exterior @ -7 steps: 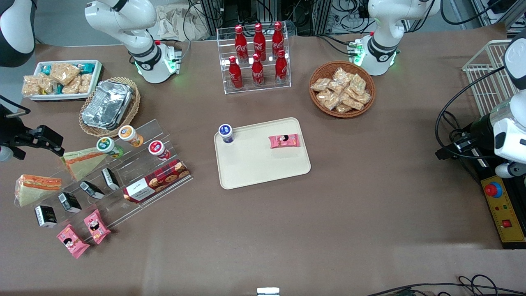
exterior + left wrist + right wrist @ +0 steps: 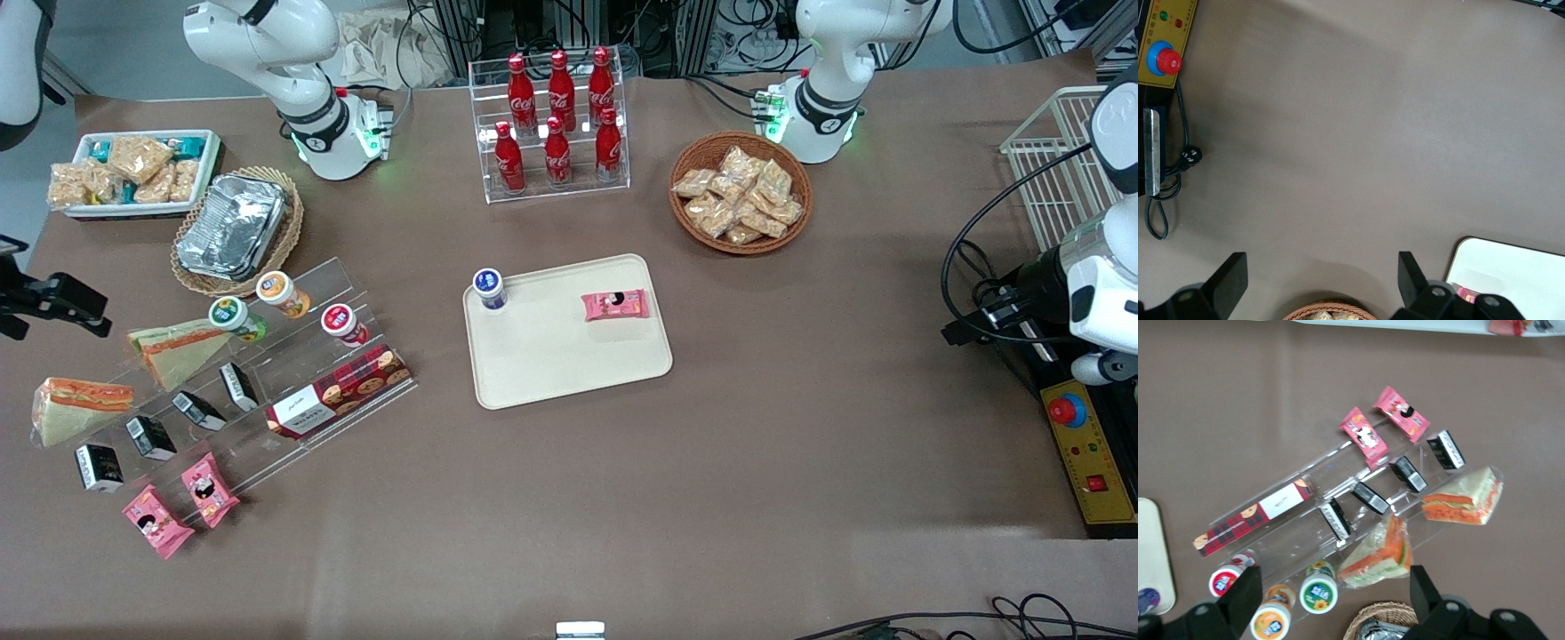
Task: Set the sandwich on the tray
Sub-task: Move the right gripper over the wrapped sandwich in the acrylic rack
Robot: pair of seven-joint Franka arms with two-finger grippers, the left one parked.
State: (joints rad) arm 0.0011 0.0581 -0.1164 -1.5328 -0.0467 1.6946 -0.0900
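Observation:
I next need to use my right gripper to grab the wrapped wedge sandwich leaning on the rack, across its bread layers, to place a sandwich on the tray (image 2: 565, 347) (image 2: 1153, 553).
Two wrapped wedge sandwiches lie at the working arm's end of the table. One sandwich (image 2: 173, 348) leans on the clear acrylic rack, and the other sandwich (image 2: 80, 407) lies nearer the front camera. Both show in the right wrist view, the first (image 2: 1378, 553) and the second (image 2: 1463, 499). My right gripper (image 2: 89, 316) hovers open and empty above the table, just off the first sandwich toward the working arm's end; its wide gap (image 2: 1336, 593) frames that sandwich's edge. The cream-beige tray (image 2: 551, 356) lies mid-table, its corner in the wrist view (image 2: 1148, 553).
The tray holds a blue-lidded cup (image 2: 489, 288) and a pink packet (image 2: 615, 305). The acrylic rack (image 2: 293, 373) carries three cups, several black packets and a cookie box (image 2: 338, 391). A foil tray in a wicker basket (image 2: 233, 227), a white snack bin (image 2: 133, 171) and a cola rack (image 2: 556, 124) stand farther back.
My right gripper has moved sideways toward the working arm's end of the table, away from the rack. Sandwiches and tray have not moved.

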